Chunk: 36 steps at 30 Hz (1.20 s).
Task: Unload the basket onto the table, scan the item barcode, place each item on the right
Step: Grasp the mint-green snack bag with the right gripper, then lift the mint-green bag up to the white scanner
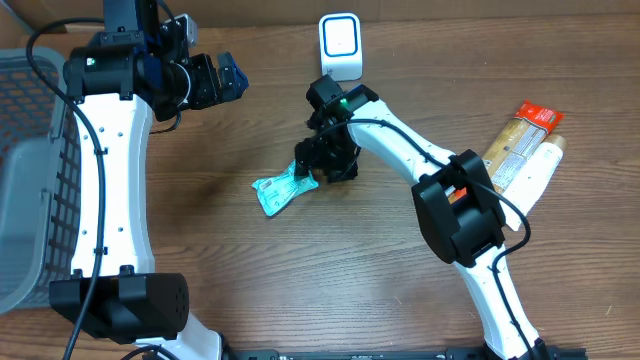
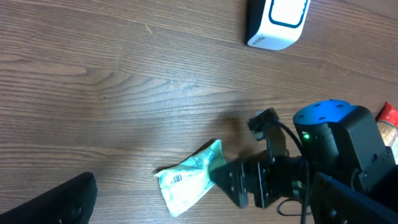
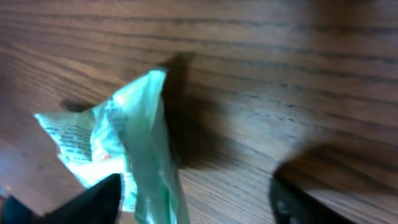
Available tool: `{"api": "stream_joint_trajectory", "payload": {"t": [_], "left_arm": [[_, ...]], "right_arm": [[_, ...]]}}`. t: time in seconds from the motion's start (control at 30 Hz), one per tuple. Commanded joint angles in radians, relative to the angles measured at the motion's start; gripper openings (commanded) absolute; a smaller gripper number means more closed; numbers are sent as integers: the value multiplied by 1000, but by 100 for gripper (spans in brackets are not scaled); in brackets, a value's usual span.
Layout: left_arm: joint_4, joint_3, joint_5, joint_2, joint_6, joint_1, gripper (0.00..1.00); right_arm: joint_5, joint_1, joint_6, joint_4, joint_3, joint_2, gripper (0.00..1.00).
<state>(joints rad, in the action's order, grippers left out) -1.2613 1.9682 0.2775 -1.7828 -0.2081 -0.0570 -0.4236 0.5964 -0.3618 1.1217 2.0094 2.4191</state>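
The packet should next be grabbed by my right gripper at its end away from its barcode. The barcode then stays uncovered, so the packet can be scanned.
The item is a crumpled green and white packet [image 1: 278, 190] lying on the wooden table, its barcode [image 2: 178, 179] facing up in the left wrist view. My right gripper [image 1: 308, 166] hangs low over the packet's right end. In the right wrist view the packet [image 3: 124, 143] rises between my fingers [image 3: 93, 202], close to the left one. The jaws stand wide apart and are not pressed on it. The white scanner [image 1: 340, 45] stands at the table's back, also in the left wrist view [image 2: 278, 22]. My left gripper [image 1: 225, 80] is open, raised at the back left and empty.
A grey basket [image 1: 30, 170] fills the left edge. At the right lie an orange and tan package [image 1: 520, 135] and a white tube [image 1: 540, 170]. The right arm [image 2: 336, 155] crosses the lower right of the left wrist view.
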Motion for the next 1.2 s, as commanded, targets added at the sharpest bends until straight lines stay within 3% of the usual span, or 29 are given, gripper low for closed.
{"api": "stream_joint_trajectory", "payload": {"t": [0.0, 0.13, 0.23, 0.33, 0.47, 0.57, 0.6, 0.77, 0.87, 1.17], "left_arm": [[2, 17, 7, 0, -9, -1, 100], [2, 17, 7, 0, -9, -1, 100], [2, 17, 7, 0, -9, -1, 100], [2, 17, 7, 0, -9, -1, 100], [2, 17, 7, 0, -9, -1, 100], [2, 17, 7, 0, -9, -1, 100], [2, 17, 7, 0, -9, -1, 100], [2, 17, 7, 0, -9, -1, 100], [1, 17, 7, 0, -9, -1, 100], [2, 17, 7, 0, -9, -1, 100]], "right_arm": [[25, -35, 216, 58, 13, 8, 90], [-55, -95, 381, 78, 35, 8, 94], [-158, -135, 541, 42, 34, 15, 85], [-202, -144, 557, 2, 31, 37, 83], [-287, -118, 540, -43, 6, 57, 77], [-296, -72, 433, -91, 6, 76, 65], [-296, -48, 356, -124, 6, 92, 56], [-285, -2, 231, -145, 6, 123, 32], [-286, 4, 218, -134, 6, 122, 6], [-393, -112, 205, -110, 8, 31, 4]]}}
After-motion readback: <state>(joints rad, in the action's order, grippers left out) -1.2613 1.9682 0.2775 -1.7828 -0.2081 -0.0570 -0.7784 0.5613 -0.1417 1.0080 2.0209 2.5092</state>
